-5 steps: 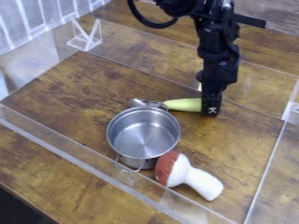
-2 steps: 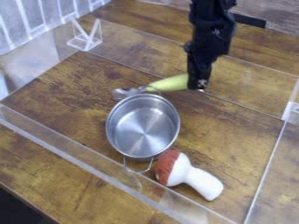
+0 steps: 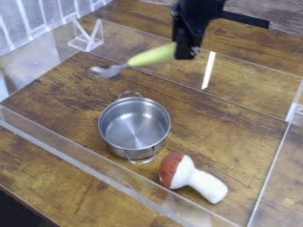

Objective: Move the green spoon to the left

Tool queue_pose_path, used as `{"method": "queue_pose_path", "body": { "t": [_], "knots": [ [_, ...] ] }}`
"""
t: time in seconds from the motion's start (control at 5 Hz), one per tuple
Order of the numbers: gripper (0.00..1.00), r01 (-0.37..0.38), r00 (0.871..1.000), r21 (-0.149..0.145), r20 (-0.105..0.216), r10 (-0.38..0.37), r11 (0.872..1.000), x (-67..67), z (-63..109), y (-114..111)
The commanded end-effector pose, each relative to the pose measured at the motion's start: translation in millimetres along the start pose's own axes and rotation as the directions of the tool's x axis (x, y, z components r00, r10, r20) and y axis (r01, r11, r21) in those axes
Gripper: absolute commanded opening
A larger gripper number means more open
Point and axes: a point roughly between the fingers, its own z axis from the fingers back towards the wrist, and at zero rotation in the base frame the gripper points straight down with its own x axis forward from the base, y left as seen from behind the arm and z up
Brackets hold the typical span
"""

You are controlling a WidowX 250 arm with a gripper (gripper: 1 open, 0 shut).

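The green spoon [image 3: 147, 58] should stay in my gripper from here until I have moved it about 13 cm across, to the side of the pot away from the red and white object, and lowered it about 4 cm, to drop it from there onto the wooden table. The spoon still hangs tilted in the air behind the pot, so it's too early to let go.
The green spoon [image 3: 147, 58] hangs in the air above the wooden table, tilted, its pale yellow-green handle up to the right and its blurred silver bowl down to the left. My gripper [image 3: 182, 51] comes down from the top of the view and is shut on the right end of the handle. The spoon is above and behind the pot, clear of it.
A round steel pot [image 3: 133, 124] stands on the table's middle. A red-brown-capped white mushroom toy [image 3: 190, 176] lies at the front right of it. Clear acrylic walls [image 3: 71, 146] box in the table, and a small clear stand [image 3: 85, 35] sits at the back left.
The gripper has lifted the spoon off the table beside the pot and carried it up and to the left. The pot has shifted slightly left.
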Motion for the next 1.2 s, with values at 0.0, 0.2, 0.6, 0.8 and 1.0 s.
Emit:
{"method": "queue_pose_path", "body": {
  "t": [0.0,0.2,0.6,0.8,1.0],
  "knots": [
    [0.00,-0.137,0.990,0.076,0.027,0.135,0.988,-42.1,9.3,14.7],
    [0.00,-0.229,0.973,0.083,0.001,0.229,0.970,-84.6,3.4,36.6],
    [0.00,-0.283,0.959,0.105,0.034,0.281,0.953,-126.8,-18.4,53.2],
    [0.00,-0.279,0.960,0.103,0.048,0.275,0.955,-123.4,-18.2,53.5],
    [1.00,-0.261,0.965,0.098,0.063,0.256,0.960,-117.0,-16.5,52.6]
  ]
}}
